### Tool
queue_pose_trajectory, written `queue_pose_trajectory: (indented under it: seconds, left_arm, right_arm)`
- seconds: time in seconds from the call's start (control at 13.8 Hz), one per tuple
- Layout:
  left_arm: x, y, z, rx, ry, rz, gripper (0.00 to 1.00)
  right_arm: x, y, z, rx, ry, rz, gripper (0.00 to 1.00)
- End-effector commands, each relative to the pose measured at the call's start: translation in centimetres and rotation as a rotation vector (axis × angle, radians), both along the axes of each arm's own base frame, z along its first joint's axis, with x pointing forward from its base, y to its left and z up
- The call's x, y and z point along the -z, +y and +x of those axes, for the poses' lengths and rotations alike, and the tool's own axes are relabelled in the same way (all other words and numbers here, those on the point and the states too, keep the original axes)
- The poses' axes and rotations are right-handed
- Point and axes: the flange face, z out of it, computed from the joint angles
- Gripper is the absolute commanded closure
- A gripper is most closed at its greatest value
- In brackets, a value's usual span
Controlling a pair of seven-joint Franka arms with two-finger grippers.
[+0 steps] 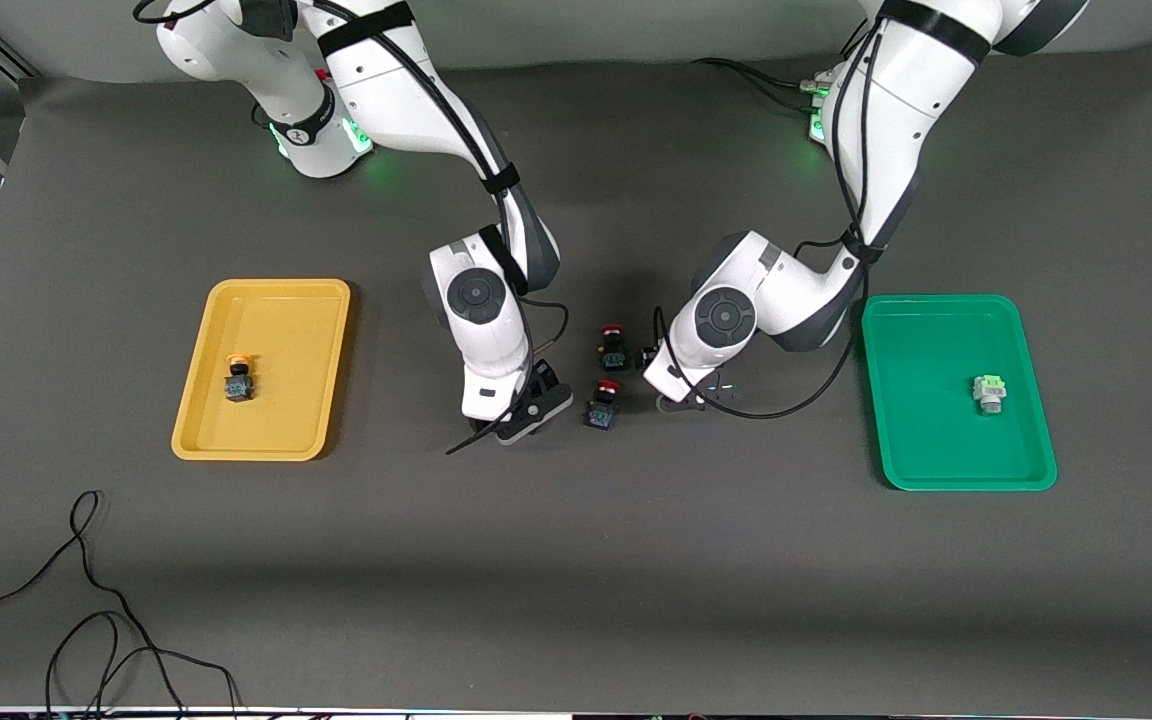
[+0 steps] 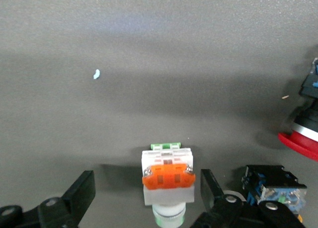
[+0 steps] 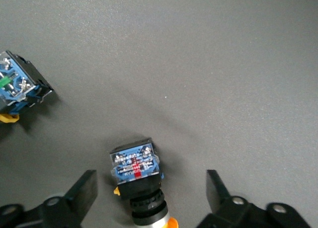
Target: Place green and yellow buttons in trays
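Observation:
My fingers stand beside the button's black body (image 3: 141,187) and blue back, so it is time for my right gripper to close on the button now.
My left gripper (image 1: 686,402) is low over the table's middle, open. A whitish square-bodied button (image 2: 168,183) with an orange face lies between its fingers (image 2: 79,194), untouched. My right gripper (image 1: 526,412) is low beside it, toward the yellow tray, also open. A black-bodied button (image 3: 136,172) with a blue back and a yellow-orange cap lies between its fingers (image 3: 82,190). Both buttons are hidden in the front view. The yellow tray (image 1: 276,300) holds a black button with a yellow cap (image 1: 239,378). The green tray (image 1: 936,320) holds a whitish green button (image 1: 989,393).
Two black buttons with red caps (image 1: 614,345) (image 1: 604,402) lie between the two grippers. One shows in the left wrist view (image 2: 271,186), and another blue-backed button shows in the right wrist view (image 3: 20,86). A loose black cable (image 1: 86,600) lies near the front edge.

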Motion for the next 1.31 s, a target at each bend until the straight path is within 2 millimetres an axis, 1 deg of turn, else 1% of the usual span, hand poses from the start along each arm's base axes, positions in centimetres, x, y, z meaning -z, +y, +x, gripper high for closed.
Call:
queue_pose_trajectory:
  seconds: [0.0, 0.07, 0.15, 0.22, 0.29, 0.36, 0.44, 0.51, 0.65, 0.73, 0.8, 0.87, 0.95, 1.09, 1.16, 1.24]
  left_arm:
    - [0.2, 0.0, 0.0, -0.003, -0.023, 0.013, 0.5]
    - [0.4, 0.3, 0.2, 0.003, -0.028, 0.02, 0.72]
    - [0.4, 0.5, 0.3, 0.004, -0.028, 0.022, 0.91]
    - [0.4, 0.7, 0.4, 0.007, -0.021, 0.027, 1.0]
    - [-0.1, 1.4, 0.9, 0.006, -0.02, 0.031, 1.0]
    - [-1.0, 2.4, 1.6, -0.007, -0.012, 0.043, 1.0]
    - [-2.6, 3.1, 2.0, 0.008, 0.003, 0.062, 1.0]
    - [-4.6, 3.9, 2.7, 0.023, 0.019, 0.08, 1.0]
    - [-9.1, 7.5, 4.8, 0.03, 0.079, 0.125, 1.0]
    - [-11.5, 9.0, 5.5, 0.064, 0.091, 0.122, 1.0]
    - [-13.7, 11.4, 6.5, 0.083, 0.105, 0.122, 1.0]
    - [-15.4, 13.8, 7.3, 0.107, 0.128, 0.118, 1.0]
    - [-16.6, 16.2, 8.0, 0.149, 0.15, 0.106, 1.0]
    - [-17.6, 21.4, 9.0, 0.224, 0.174, 0.078, 1.0]
    - [-17.5, 24.3, 9.4, 0.259, 0.179, 0.052, 1.0]
    - [-17.3, 27.4, 10.0, 0.29, 0.178, 0.023, 1.0]
  right_arm:
    - [-0.2, 0.0, 0.0, -0.016, -0.009, 0.01, 0.43]
    - [-0.3, 0.2, -0.1, -0.019, -0.01, 0.011, 0.57]
    - [-0.3, 0.0, 0.0, -0.016, -0.007, 0.01, 0.63]
    - [-0.3, -0.2, 0.1, -0.013, -0.005, 0.01, 0.7]
    - [-0.4, -0.3, 0.2, -0.01, -0.004, 0.011, 0.74]
    - [-0.7, -0.5, 0.4, -0.005, -0.002, 0.014, 0.74]
    - [-1.4, -0.3, 0.5, -0.004, 0.013, 0.016, 0.74]
    - [-2.6, -0.2, 0.6, 0.001, 0.046, 0.019, 0.74]
    - [-7.5, -0.2, 1.6, 0.015, 0.113, 0.044, 0.74]
    - [-9.9, -0.6, 1.7, 0.026, 0.147, 0.058, 0.74]
    - [-12.4, -1.4, 1.9, 0.042, 0.179, 0.067, 0.74]
    - [-14.7, -3.0, 2.2, 0.066, 0.207, 0.066, 0.74]
    - [-17.3, -5.2, 2.7, 0.113, 0.231, 0.071, 0.74]
    - [-20.9, -9.9, 3.8, 0.206, 0.261, 0.068, 0.74]
    - [-21.9, -12.5, 4.4, 0.244, 0.271, 0.06, 0.74]
    - [-22.4, -15.5, 5.1, 0.293, 0.283, 0.044, 0.74]
